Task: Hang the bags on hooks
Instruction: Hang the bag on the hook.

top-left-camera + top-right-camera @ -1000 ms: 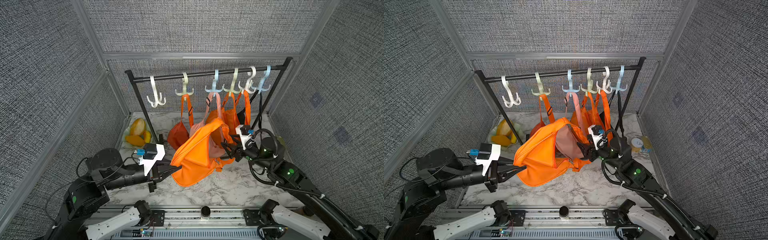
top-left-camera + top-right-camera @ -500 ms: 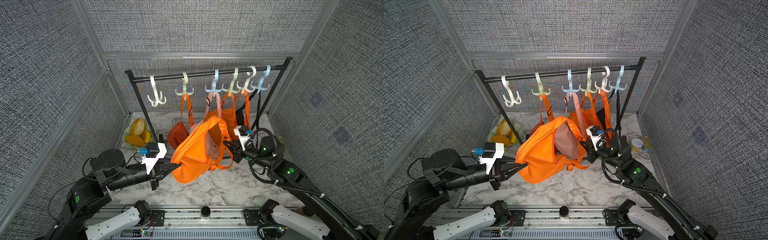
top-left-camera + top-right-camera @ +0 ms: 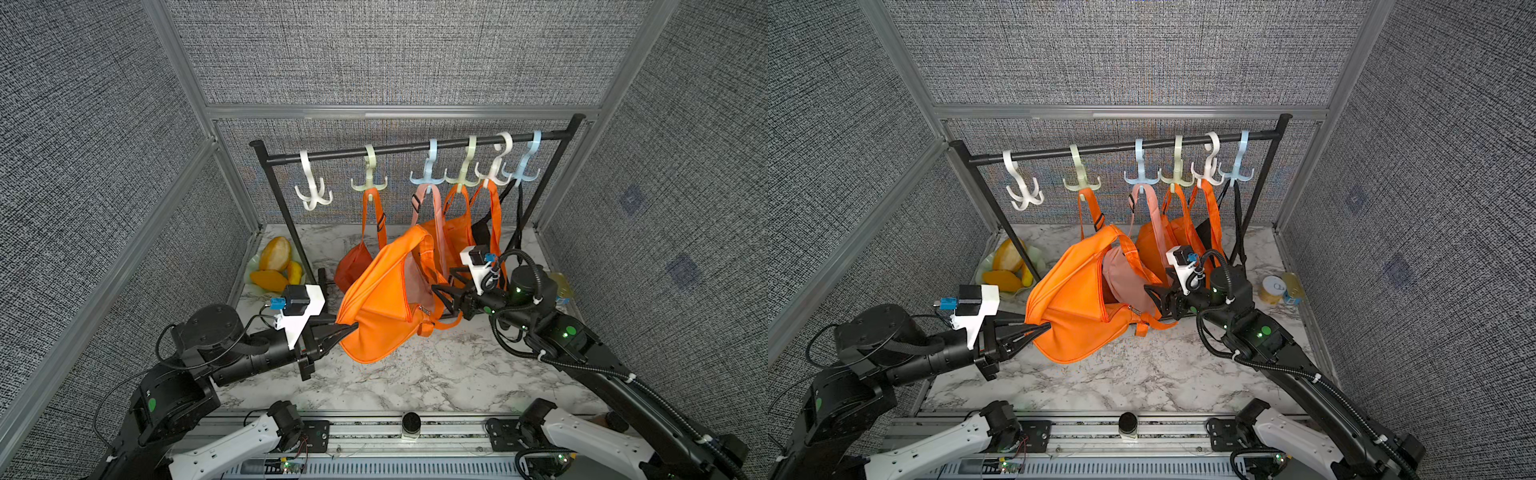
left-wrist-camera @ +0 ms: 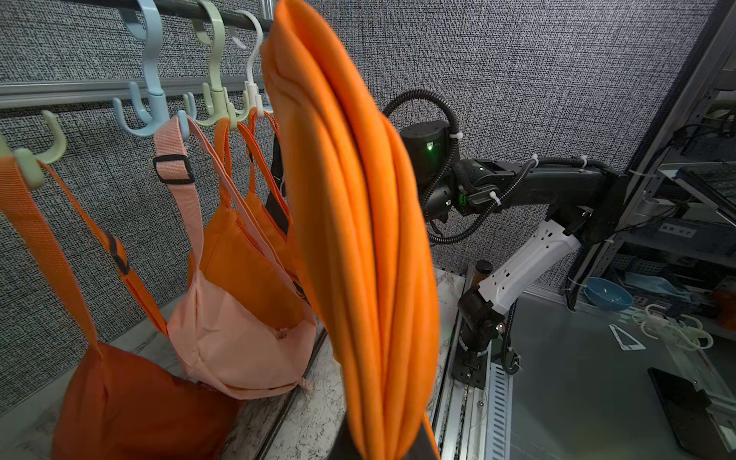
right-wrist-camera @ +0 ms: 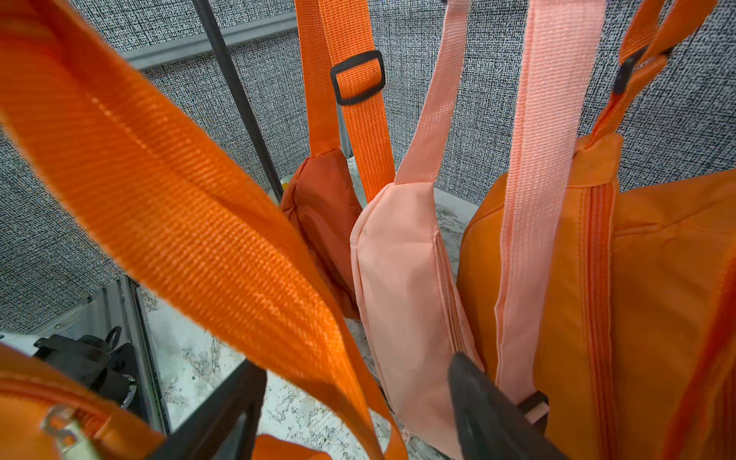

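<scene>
The bright orange bag's slack strap should be grabbed by my right gripper, which leaves its loop open to hang over the white hook.
My left gripper (image 3: 351,328) (image 3: 1045,327) is shut on a bunched corner of the bright orange bag (image 3: 382,299) (image 3: 1071,299), holding it off the marble table. In the left wrist view the bag (image 4: 358,239) rises as a folded column from the gripper (image 4: 378,454). The bag's strap (image 5: 199,207) runs slack between the fingers (image 5: 223,406) of my open right gripper (image 5: 358,398) (image 3: 440,293). A black rail (image 3: 415,145) carries several hooks. The white hook (image 3: 313,191) (image 3: 1022,193) at its left end is bare.
The other hooks carry a dark orange bag (image 3: 353,266), a pink bag (image 4: 239,334) and more orange bags (image 3: 457,232), close behind my right gripper. A plate of fruit (image 3: 274,266) sits back left by the rack's post. Cans (image 3: 1273,289) stand at the right wall.
My right gripper closed on the strap and has opened again. The bag has swung from spread wide to more upright, and my left gripper has moved forward toward the rack.
</scene>
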`<state>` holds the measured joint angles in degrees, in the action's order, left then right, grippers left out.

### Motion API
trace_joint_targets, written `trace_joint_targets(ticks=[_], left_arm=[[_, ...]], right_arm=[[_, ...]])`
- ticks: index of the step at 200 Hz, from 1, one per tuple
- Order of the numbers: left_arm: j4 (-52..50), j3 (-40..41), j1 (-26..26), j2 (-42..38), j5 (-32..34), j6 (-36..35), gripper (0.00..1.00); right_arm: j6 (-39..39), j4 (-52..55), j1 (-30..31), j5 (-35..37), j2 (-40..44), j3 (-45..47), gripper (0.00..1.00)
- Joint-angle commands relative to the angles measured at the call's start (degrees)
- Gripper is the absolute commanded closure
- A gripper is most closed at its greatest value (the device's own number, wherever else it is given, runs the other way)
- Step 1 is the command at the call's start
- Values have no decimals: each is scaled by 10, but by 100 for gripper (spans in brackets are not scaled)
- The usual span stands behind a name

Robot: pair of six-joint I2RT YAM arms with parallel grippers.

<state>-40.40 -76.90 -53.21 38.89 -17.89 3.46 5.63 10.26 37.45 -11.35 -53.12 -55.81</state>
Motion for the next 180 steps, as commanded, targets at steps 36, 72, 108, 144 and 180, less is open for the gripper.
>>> trace_joint_targets(ticks=[36,72,108,144,180], left_arm=[[29,-3,0,2,6,0,100],[32,-4,0,3,9,1,100],[34,-4,0,6,9,1,100],[32,-4,0,4,9,2,100],[32,-2,0,-2,11,4,100]], right_arm=[[18,-15,52,90,20,18,22],[-7,-24,133,206,31,24,23],[-32,-45,191,313,14,24,29],[-53,-63,207,359,-21,20,47],[-65,-88,207,384,-54,12,56]])
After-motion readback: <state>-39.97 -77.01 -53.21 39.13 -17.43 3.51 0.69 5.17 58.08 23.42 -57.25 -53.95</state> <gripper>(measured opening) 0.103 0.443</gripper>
